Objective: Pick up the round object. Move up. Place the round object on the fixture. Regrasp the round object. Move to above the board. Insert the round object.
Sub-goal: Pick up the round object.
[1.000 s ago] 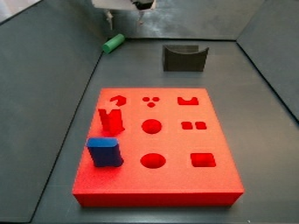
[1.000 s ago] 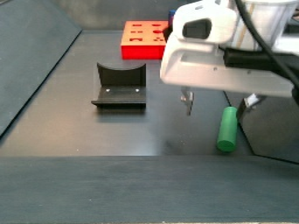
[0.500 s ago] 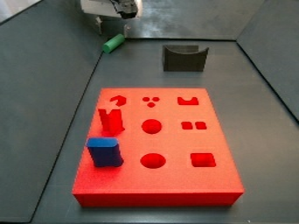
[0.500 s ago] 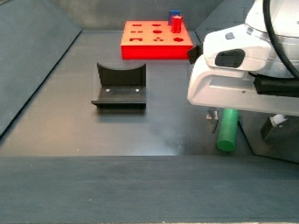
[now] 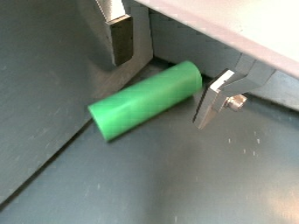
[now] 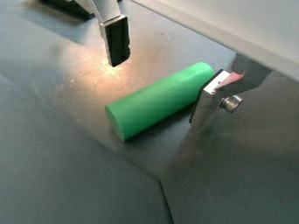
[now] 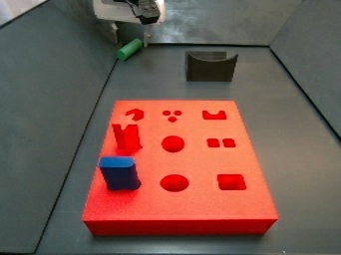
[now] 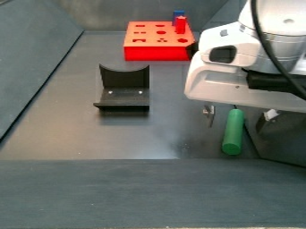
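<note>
The green peg needs to be lifted and laid on the fixture, so my gripper next needs to grab the peg around its middle.
The round object, a green peg, lies flat on the dark floor by the foot of the wall; it shows in both wrist views and both side views. My gripper is open and low over the peg, straddling it. One finger is close to the peg's end; the other finger stands apart from it. In the side views the gripper is right above the peg. The dark notched fixture stands empty. The red board lies away from the gripper.
A blue block stands on the board's corner. Sloping grey walls enclose the floor, and the peg lies close to one wall's base.
My gripper has come down and sideways over the green peg, so its open fingers now flank it. The peg, fixture and board have not moved.
</note>
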Robot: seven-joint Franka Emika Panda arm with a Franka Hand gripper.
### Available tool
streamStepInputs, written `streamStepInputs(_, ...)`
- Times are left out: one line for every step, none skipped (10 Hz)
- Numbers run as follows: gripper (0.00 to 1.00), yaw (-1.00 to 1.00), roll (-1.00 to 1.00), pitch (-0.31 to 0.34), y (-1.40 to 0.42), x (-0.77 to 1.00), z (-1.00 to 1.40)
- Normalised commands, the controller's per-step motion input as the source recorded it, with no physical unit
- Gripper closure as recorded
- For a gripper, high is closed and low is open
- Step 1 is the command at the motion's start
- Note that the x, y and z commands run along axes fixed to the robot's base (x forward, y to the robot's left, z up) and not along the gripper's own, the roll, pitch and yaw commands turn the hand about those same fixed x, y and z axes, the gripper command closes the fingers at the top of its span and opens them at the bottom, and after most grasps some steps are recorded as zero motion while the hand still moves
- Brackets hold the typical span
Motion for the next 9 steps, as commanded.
streamStepInputs(0.00, -0.11, 0.00, -0.020, -0.24, 0.18, -1.00)
streamStepInputs(0.00, -0.09, 0.00, -0.039, -0.20, 0.14, -1.00)
streamStepInputs(0.00, -0.07, 0.00, -0.054, -0.20, 0.19, -1.00)
streamStepInputs(0.00, -0.07, 0.00, -0.049, -0.19, 0.19, -1.00)
streamStepInputs(0.00, -0.08, 0.00, -0.056, -0.22, 0.17, -1.00)
streamStepInputs(0.00, -0.08, -0.07, -0.096, -0.08, 0.08, -0.95)
streamStepInputs(0.00, 0.00, -0.16, -0.177, 0.00, 0.00, -0.68)
streamStepInputs(0.00, 0.00, -0.14, -0.174, 0.00, -0.03, -0.56)
streamStepInputs(0.00, 0.03, -0.16, -0.180, 0.00, -0.04, -0.23)
